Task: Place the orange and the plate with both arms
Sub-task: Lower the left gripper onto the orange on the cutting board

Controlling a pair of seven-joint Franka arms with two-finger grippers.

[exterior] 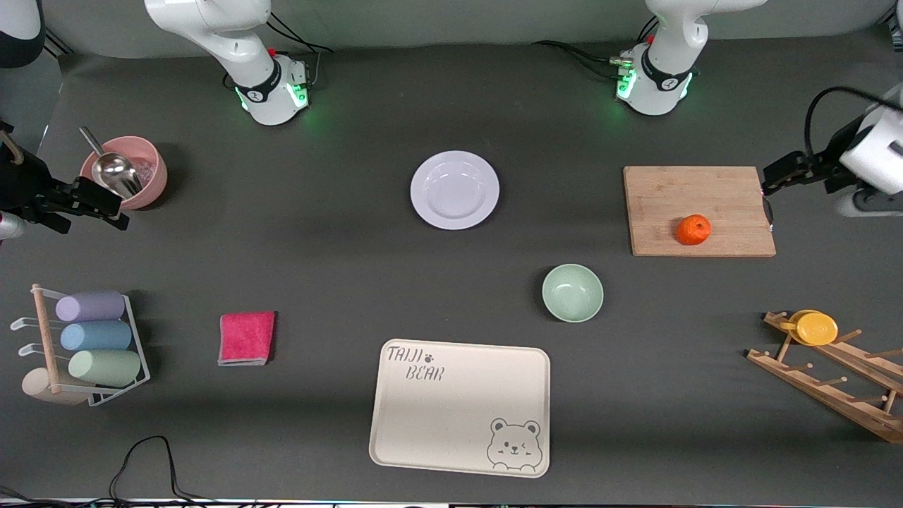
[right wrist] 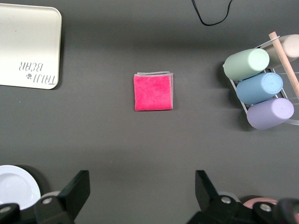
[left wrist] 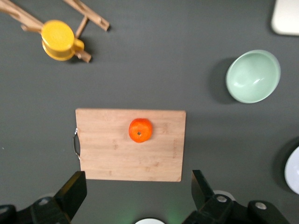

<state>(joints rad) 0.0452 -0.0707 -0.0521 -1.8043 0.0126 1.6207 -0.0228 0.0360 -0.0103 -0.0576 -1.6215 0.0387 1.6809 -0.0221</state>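
Observation:
I need to take hold of the orange [exterior: 693, 230] by its round sides with my left gripper next, so that I can place it on the pale plate [exterior: 455, 190].
The orange [exterior: 693, 230] [left wrist: 140, 130] rests on a wooden cutting board [exterior: 698, 210] [left wrist: 107, 149] toward the left arm's end of the table. The pale plate [exterior: 455, 190] lies on the table's middle, closer to the robot bases; its edge shows in both wrist views [left wrist: 294, 170] [right wrist: 14, 186]. My left gripper [exterior: 770, 180] [left wrist: 138, 189] hangs open and holds nothing, over the table beside the board's short edge. My right gripper [exterior: 121, 212] [right wrist: 141, 189] hangs open with nothing in it, over the table next to a pink bowl.
A mint bowl [exterior: 572, 293] and a cream bear tray [exterior: 458, 406] sit nearer the front camera. A pink cloth [exterior: 246, 338], a cup rack [exterior: 92, 346], the pink bowl with a metal scoop [exterior: 127, 173], and a wooden rack [exterior: 832, 367] holding a yellow dish [exterior: 816, 328] stand around.

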